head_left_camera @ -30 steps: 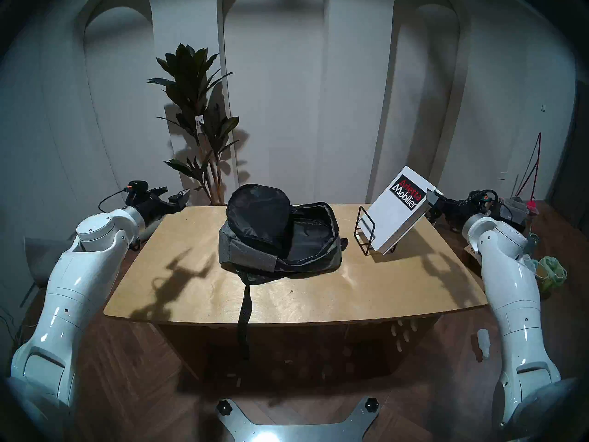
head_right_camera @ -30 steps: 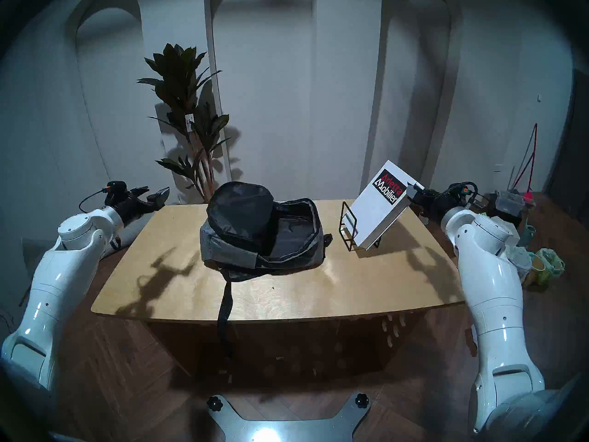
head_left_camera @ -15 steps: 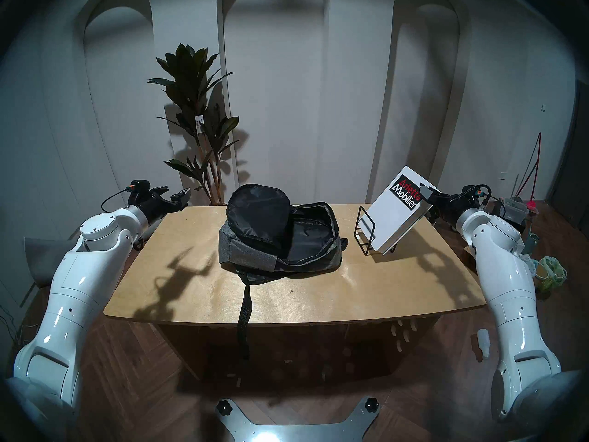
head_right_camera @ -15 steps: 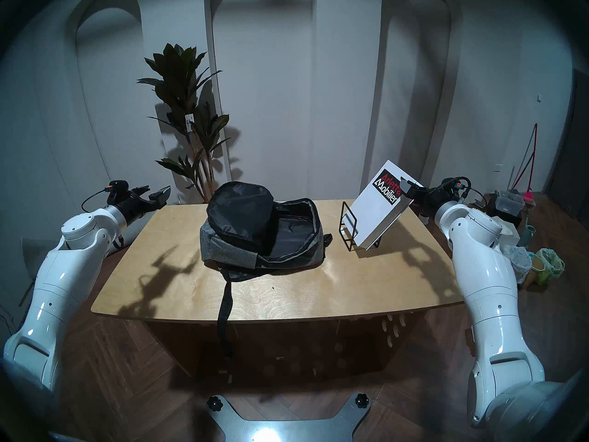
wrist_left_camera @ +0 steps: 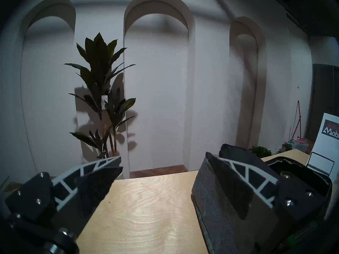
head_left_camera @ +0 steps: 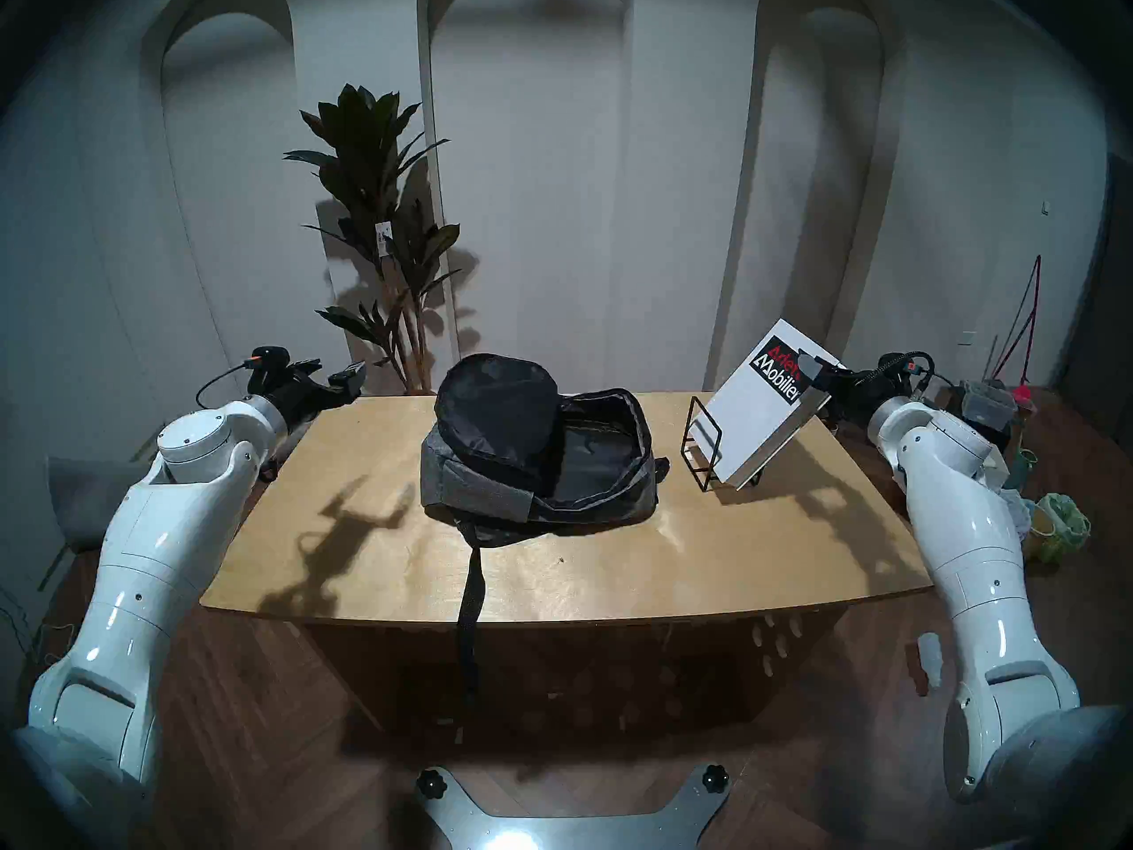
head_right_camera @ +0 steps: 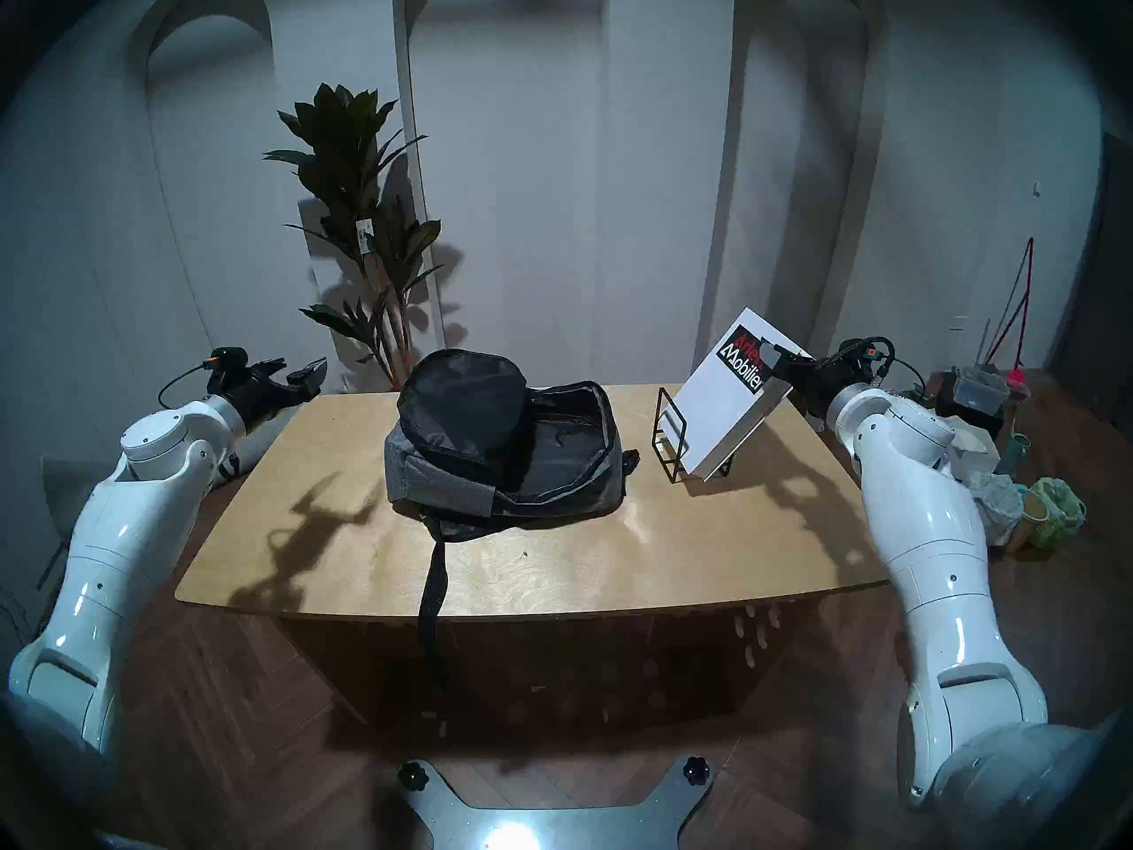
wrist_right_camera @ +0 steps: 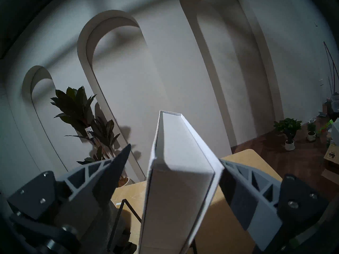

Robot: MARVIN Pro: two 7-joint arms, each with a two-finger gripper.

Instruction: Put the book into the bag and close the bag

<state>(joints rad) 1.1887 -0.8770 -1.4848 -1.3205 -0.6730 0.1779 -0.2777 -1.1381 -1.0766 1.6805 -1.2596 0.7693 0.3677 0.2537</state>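
Observation:
My fingers reach past the book's near corner, beside both its covers, so it is now time for my right gripper to close, which would catch the white book.
The white book (head_left_camera: 754, 413) with the black "Arletta Mobilier" label leans in a black wire rack (head_left_camera: 702, 444) at the table's right. My right gripper (head_left_camera: 815, 376) is open and straddles the book's upper right edge. In the right wrist view the book (wrist_right_camera: 176, 174) stands between the fingers, with a gap to the left finger (wrist_right_camera: 117, 165). The grey bag (head_left_camera: 490, 493) lies open mid-table with its black lining showing and its flap folded up. My left gripper (head_left_camera: 334, 370) is open and empty above the table's far left corner.
The bag's black strap (head_left_camera: 469, 591) hangs over the front edge of the wooden table (head_left_camera: 368, 462). A tall plant (head_left_camera: 380, 235) stands behind the table. Bins and clutter (head_left_camera: 1054, 523) sit on the floor to the right.
My right gripper has moved left onto the book's upper right edge and now hides part of the label. My left arm has shifted slightly. The bag and book have not moved.

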